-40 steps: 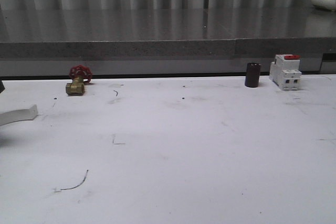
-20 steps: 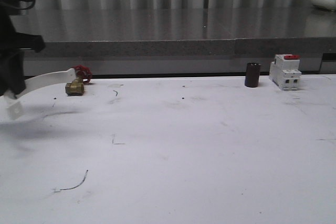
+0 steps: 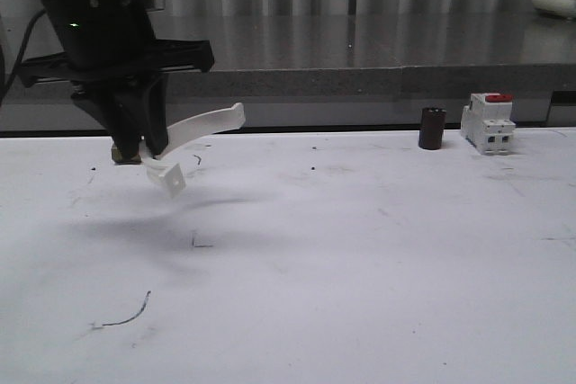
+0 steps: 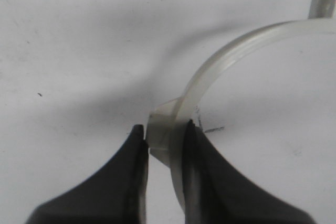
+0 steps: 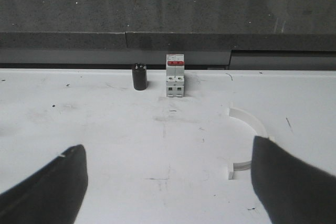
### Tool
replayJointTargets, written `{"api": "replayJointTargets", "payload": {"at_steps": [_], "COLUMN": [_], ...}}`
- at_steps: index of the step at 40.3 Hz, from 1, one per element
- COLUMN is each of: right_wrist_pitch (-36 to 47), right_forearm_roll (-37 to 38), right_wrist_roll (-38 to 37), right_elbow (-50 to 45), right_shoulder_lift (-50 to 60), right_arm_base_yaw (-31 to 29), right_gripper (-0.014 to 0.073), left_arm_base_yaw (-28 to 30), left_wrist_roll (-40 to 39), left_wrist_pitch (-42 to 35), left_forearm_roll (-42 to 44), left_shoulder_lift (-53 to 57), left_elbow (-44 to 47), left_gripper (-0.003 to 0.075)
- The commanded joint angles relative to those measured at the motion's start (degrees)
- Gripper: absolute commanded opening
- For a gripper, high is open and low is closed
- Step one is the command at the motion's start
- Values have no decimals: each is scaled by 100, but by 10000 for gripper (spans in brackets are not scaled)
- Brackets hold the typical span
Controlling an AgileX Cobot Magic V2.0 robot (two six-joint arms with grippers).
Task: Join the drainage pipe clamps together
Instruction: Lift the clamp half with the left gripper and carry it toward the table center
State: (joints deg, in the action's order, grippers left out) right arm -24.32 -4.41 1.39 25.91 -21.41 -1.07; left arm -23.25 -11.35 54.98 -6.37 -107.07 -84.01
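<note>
The clamp's lower end hangs above its shadow on the tabletop, so my left gripper should keep holding the clamp and lower it about 7 cm first, before letting go.
One white half-ring drainage pipe clamp hangs above the table at the left, tilted, with its flat end tab lowest. My left gripper is shut on it near that lower end. In the left wrist view the fingers pinch the clamp close to its lug, and the arc curves away over the bare table. A second clamp lies flat on the table, partly behind one finger of my right gripper. That gripper is wide open and holds nothing.
A black cylinder and a white breaker with a red top stand at the table's back right. A brass valve peeks out behind the left gripper. A grey stone ledge runs along the back edge.
The left arm has swung in from the left edge, rightward and upward, carrying the clamp with it. The clamp now hangs in front of the brass valve.
</note>
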Motion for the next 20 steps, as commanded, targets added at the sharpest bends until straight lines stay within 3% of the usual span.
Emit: {"api": "replayJointTargets", "payload": {"at_steps": [1,13,20], "right_wrist_pitch": [424,424,424], "right_forearm_roll": [51,51,51], "right_wrist_roll": [32,32,32], "right_elbow": [213,213,213], "right_shoulder_lift": [-75,-75,-75], "right_arm_base_yaw": [-31,-31,-31], "right_gripper": [650,650,650], "left_arm_base_yaw": [-81,-105,-145], "left_wrist_roll": [-368,-1479,-1578], "left_wrist_pitch": [-399,-325,-374], "left_forearm_roll": [-87,-419,-405], "left_shoulder_lift": [272,-156,-446], "left_elbow": [-184,-184,-184], "left_gripper": [-20,-20,-20]}}
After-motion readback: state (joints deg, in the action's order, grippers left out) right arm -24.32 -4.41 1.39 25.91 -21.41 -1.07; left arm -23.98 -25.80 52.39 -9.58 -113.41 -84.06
